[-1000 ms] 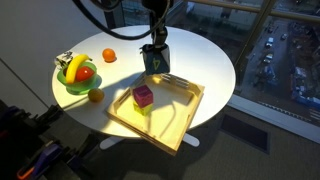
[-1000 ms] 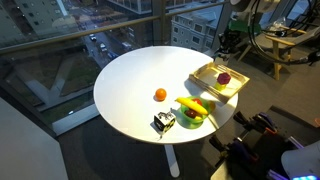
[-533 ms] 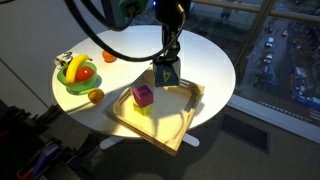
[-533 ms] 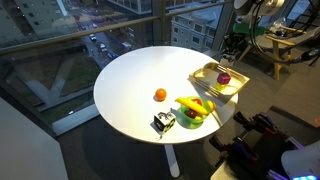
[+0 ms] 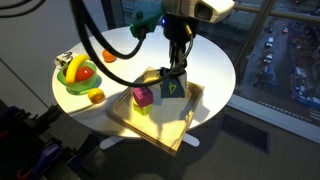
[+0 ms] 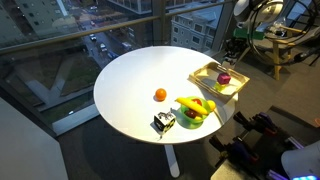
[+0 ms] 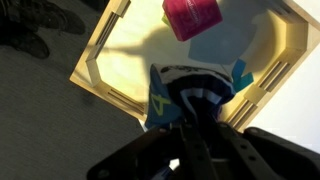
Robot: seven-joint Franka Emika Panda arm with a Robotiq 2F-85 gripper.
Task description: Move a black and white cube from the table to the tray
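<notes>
My gripper lowers the cube next before opening. The cube hangs tilted above the tray's inside, so opening now would drop it and perhaps make it tumble.
My gripper (image 5: pixel 174 84) is shut on the blue cube (image 5: pixel 173 90), a dark cube with pale marks. It holds the cube just above the yellowish inside of the light-wood tray (image 5: pixel 150 136), near the tray's far rim. In the wrist view the cube (image 7: pixel 170 95) sits between my fingers (image 7: pixel 196 112) over the tray (image 7: pixel 100 50); its lower part is hidden by the fingers. A magenta cube (image 5: pixel 143 96) lies in the tray beside it, apart from it, and shows in the wrist view (image 7: pixel 192 17). The tray stands on the round white table (image 5: pixel 205 55).
A green bowl (image 5: pixel 78 78) with a banana and red fruit stands at the table's edge. An orange (image 5: pixel 108 56), a small orange fruit (image 5: pixel 95 96) and a black and white object (image 6: pixel 164 122) lie near the bowl. Windows surround the table (image 6: pixel 130 85).
My gripper has carried the cube from the table beyond the tray's far rim to over the tray's inside, ending beside the magenta cube. Nothing else moved.
</notes>
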